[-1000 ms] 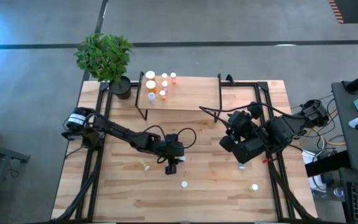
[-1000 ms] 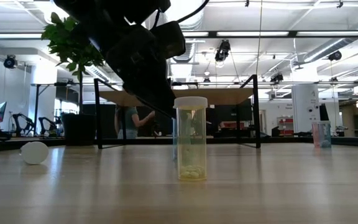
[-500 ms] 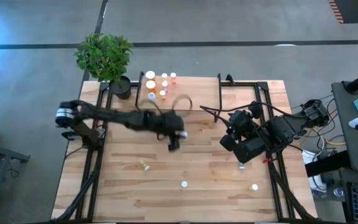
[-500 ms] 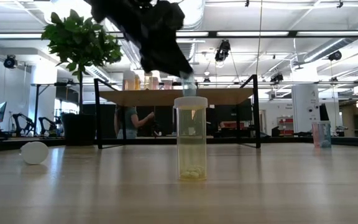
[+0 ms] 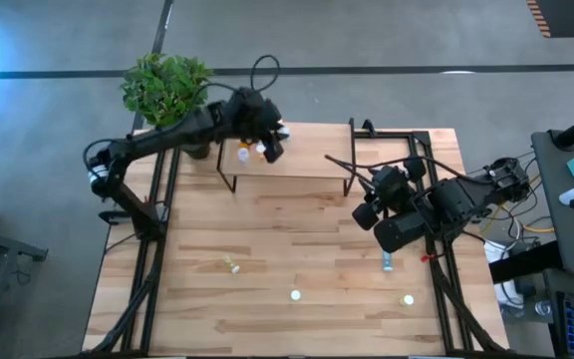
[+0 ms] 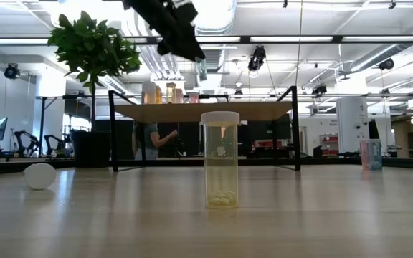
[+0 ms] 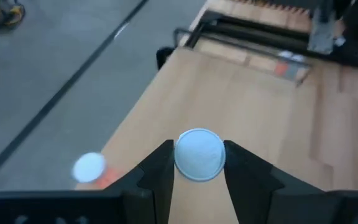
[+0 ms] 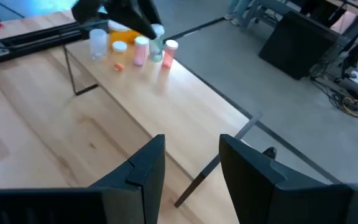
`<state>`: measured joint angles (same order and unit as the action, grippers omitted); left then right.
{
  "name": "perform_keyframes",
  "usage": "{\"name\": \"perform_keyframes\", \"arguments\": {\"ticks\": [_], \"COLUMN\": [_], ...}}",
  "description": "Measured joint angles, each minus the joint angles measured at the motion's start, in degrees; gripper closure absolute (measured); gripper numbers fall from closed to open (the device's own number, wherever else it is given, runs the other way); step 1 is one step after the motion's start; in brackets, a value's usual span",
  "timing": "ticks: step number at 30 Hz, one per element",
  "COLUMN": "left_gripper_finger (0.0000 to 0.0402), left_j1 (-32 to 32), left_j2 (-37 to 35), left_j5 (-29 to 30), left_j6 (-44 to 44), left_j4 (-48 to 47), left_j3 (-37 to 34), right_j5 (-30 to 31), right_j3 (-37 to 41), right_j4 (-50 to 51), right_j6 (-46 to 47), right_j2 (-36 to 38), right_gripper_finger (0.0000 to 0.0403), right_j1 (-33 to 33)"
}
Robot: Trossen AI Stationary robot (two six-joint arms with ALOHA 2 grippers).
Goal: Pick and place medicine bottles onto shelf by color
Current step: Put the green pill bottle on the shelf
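The blue-green bottle (image 7: 199, 155) is above the shelf board in the left wrist view, so my left gripper must lower it before it opens, or it would fall.
My left gripper (image 5: 270, 146) hangs over the left part of the shelf (image 5: 307, 160), shut on a small blue-green bottle (image 6: 201, 69) with a white cap (image 7: 199, 155). Several orange, pinkish and white bottles (image 5: 242, 135) stand on that end of the shelf. My right gripper (image 8: 191, 165) is open over the table's right half (image 5: 367, 206), holding nothing. On the tabletop, a yellow bottle (image 5: 230, 265) lies on its side. Another yellow bottle (image 6: 221, 168) stands upright, and a blue one (image 5: 388, 262) lies by the right arm. My left gripper pinches the blue-green bottle between its two fingers (image 7: 160, 168) at the neck, just under the white cap (image 7: 199, 144). The fingers come from above. The bottle's body (image 8: 157, 48) hangs below them, lifted clear above the shelf board.
A potted plant (image 5: 167, 90) stands at the table's far left corner beside the shelf. Two white-capped bottles (image 5: 295, 295) (image 5: 408, 299) stand near the near edge. Black frame rails run along both table sides. A person shows in the room behind (image 6: 151, 140).
My left gripper has risen from low over the table's middle and swung toward the far edge. It now sits above the shelf's left part. It stayed shut and carried the blue-green bottle clear of the table.
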<state>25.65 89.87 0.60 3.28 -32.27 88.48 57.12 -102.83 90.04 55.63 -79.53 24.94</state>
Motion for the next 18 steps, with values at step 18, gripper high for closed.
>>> {"name": "perform_keyframes", "arguments": {"ticks": [18], "left_gripper_finger": [0.0292], "left_j1": [3.7], "left_j2": [6.1], "left_j5": [-0.1], "left_j6": [6.9], "left_j4": [-3.6], "left_j3": [-0.7], "right_j5": [0.0], "right_j3": [0.0], "right_j4": [0.0], "right_j6": [0.1], "right_j2": [1.5], "right_gripper_finger": [0.0259], "right_j1": [-1.5]}}
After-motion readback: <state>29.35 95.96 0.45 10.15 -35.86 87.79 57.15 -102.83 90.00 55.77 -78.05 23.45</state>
